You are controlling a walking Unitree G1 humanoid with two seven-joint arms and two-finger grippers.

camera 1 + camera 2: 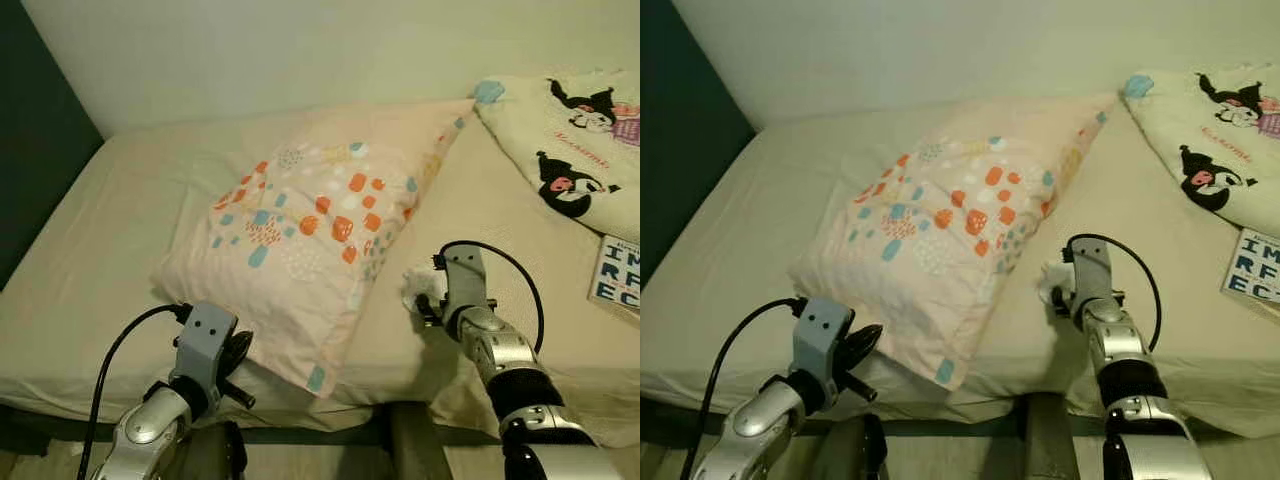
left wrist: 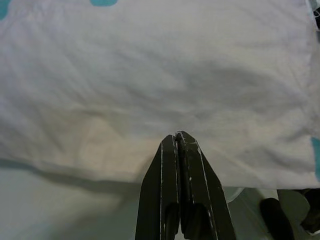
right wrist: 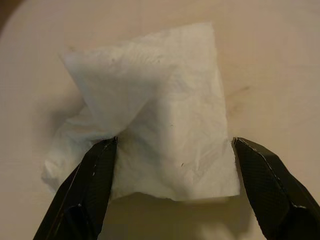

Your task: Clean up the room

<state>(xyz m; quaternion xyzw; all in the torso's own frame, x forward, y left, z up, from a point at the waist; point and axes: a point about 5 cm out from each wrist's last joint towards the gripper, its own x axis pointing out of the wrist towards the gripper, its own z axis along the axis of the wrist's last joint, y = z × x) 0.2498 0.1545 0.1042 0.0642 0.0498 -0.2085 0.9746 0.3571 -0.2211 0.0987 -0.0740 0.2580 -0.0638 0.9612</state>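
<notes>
I should next grab the crumpled white tissue by its bunched middle (image 1: 420, 292) (image 3: 145, 145) with my right gripper to clean up the room.
A crumpled white tissue (image 3: 155, 115) lies on the beige bed sheet (image 1: 90, 280), just right of the pillow (image 1: 310, 230). My right gripper (image 3: 172, 165) is open and straddles the tissue, one finger on each side; in the eye view it (image 1: 425, 300) sits low over the tissue (image 1: 418, 287). A pale pink pillow with orange and blue spots lies slanted across the bed's middle. My left gripper (image 2: 177, 140) is shut, its tips against the pillow's near edge, with nothing visibly held; in the eye view it (image 1: 240, 350) is at the middle of that edge.
A cream blanket with black cartoon figures (image 1: 580, 140) lies at the bed's far right. A printed card or book (image 1: 618, 275) rests by the right edge. A dark wall panel (image 1: 30, 150) borders the left. The bed's front edge is just below my arms.
</notes>
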